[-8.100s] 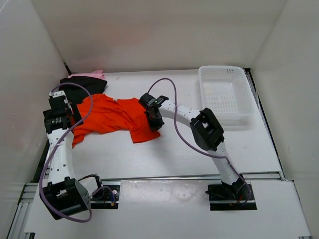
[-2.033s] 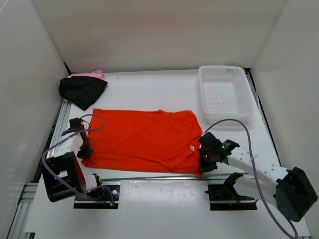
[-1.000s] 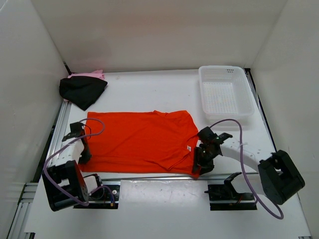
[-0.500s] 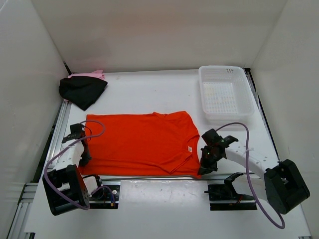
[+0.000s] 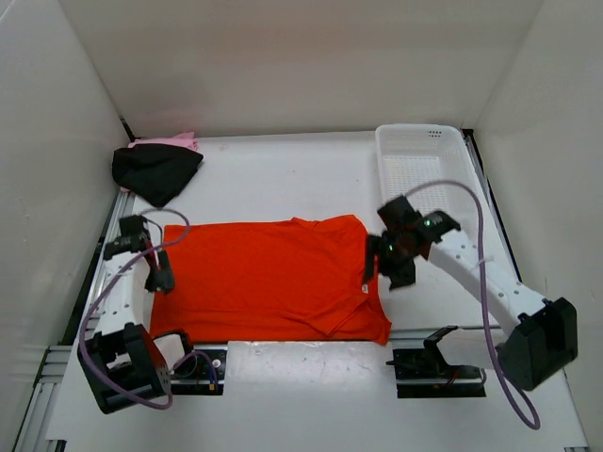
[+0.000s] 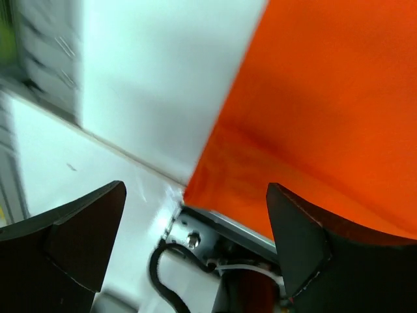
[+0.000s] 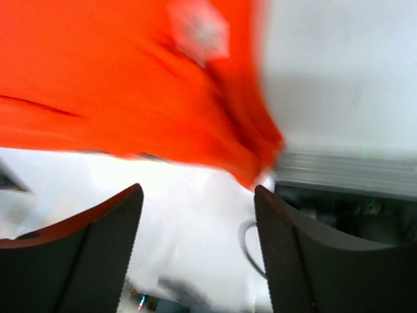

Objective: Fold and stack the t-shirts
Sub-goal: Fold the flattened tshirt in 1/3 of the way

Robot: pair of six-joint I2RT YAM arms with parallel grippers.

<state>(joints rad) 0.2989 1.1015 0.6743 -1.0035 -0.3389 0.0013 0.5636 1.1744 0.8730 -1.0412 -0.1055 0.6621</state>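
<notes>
The bright orange t-shirt (image 5: 268, 278) is next for my left gripper to grip, by the far corner of its hem (image 5: 157, 330). My left gripper needs to fold the far edge of the t-shirt over evenly.
The bright orange t-shirt (image 5: 268, 278) lies spread flat at the front edge of the table, left of centre, its hem on the left. My left gripper (image 5: 158, 275) hovers open over the shirt's left edge; the left wrist view shows orange cloth (image 6: 326, 98) ahead and nothing between the fingers (image 6: 71, 235). My right gripper (image 5: 383, 266) hovers open above the shirt's right edge; its view is blurred, with the shirt (image 7: 130, 85) and its white label below. The black t-shirt (image 5: 155, 171) lies crumpled at the back left, partly covering the light pink t-shirt (image 5: 174, 141).
A white plastic mesh basket (image 5: 450, 193) stands at the back right, partly behind the right arm's cable. White walls close in the table on three sides. A metal rail (image 5: 443, 330) runs along the front edge by the arm bases.
Both grippers opened and let go of the orange shirt's near corners, then rose and moved away from the front edge. The shirt now lies flat and still.
</notes>
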